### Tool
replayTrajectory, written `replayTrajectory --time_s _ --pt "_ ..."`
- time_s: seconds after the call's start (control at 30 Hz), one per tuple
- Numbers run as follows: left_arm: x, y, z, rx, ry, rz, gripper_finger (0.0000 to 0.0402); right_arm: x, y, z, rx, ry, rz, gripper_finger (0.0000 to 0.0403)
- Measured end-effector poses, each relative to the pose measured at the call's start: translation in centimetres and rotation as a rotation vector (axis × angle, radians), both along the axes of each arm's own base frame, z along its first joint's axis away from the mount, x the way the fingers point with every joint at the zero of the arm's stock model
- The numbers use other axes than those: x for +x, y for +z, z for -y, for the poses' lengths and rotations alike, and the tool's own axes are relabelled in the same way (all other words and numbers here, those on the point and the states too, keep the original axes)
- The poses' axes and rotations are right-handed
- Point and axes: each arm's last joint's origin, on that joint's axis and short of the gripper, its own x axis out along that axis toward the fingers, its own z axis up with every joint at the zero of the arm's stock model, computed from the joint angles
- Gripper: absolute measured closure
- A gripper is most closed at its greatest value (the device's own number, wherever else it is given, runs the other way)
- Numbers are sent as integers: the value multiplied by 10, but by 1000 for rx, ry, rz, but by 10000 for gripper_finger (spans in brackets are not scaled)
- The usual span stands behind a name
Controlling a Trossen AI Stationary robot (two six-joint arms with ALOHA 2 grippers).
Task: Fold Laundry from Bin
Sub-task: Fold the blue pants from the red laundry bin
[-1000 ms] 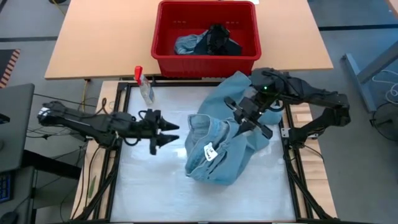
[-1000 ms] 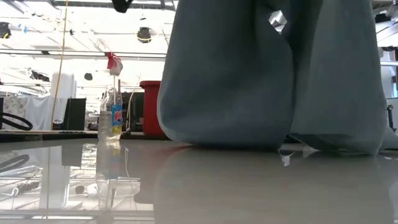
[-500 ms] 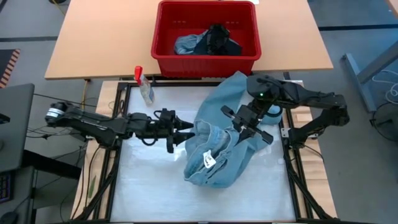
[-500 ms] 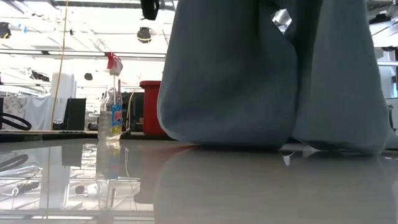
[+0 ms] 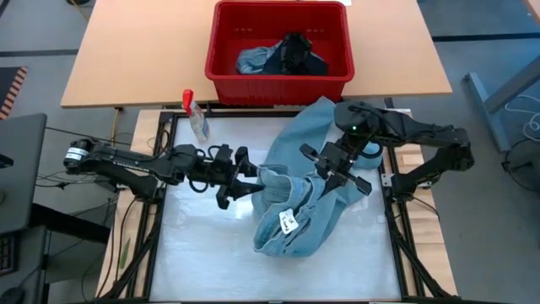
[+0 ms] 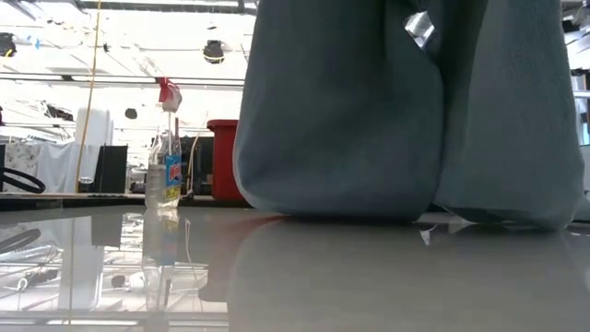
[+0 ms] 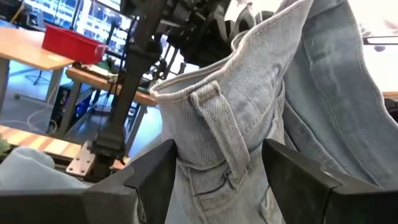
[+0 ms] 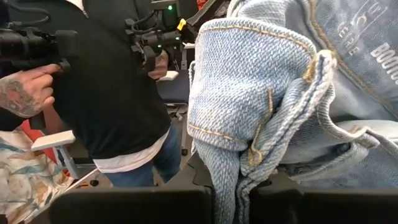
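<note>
My left gripper's fingers are below the denim waistband's upper edge, on both sides of the belt loop [image 7: 214, 118], so it is time to close on the waistband.
A faded light-blue denim garment [image 5: 299, 198] hangs over the white table, its lower end [image 6: 350, 207] resting on the tabletop. My right gripper [image 5: 327, 173] is shut on it near its upper middle. My left gripper [image 5: 253, 180] is open at the garment's left side. Its two fingers stand on either side of the waistband with a belt loop [image 7: 214, 118]. The red bin [image 5: 280, 76] stands beyond the table's far edge, with more laundry [image 5: 274, 57], blue and black, lying inside. My left gripper has the denim waistband [image 7: 205, 155] between its open fingers, reaching level from the table's left; whether the fingers [image 7: 152, 177] touch the cloth I cannot tell. My right gripper pinches a bunched fold with a seam [image 8: 239, 177], several layers, between its two fingers, coming from the table's right. The garment hangs slack below it, with its lower end on the table.
A clear spray bottle with a red top [image 5: 196, 116] stands at the table's far left corner. A person in dark clothes [image 8: 106, 93] stands at the table's near side, holding two black control devices. A white label [image 5: 289, 222] shows on the garment.
My left gripper has moved toward the table's right, up to the garment. The waistband now lies between its open fingers. The garment's left edge has bunched slightly; its lower end stays on the table.
</note>
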Motion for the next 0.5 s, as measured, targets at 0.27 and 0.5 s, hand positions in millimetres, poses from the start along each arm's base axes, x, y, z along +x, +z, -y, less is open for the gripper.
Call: replayTrajectory --time_s 0.27,0.5 --pt "0 2 1 18 25 30 245 0 0 0 5 -3 -4 360" --pt "-3 5 17 87 165 63 391 5 12 10 50 -139 53 358"
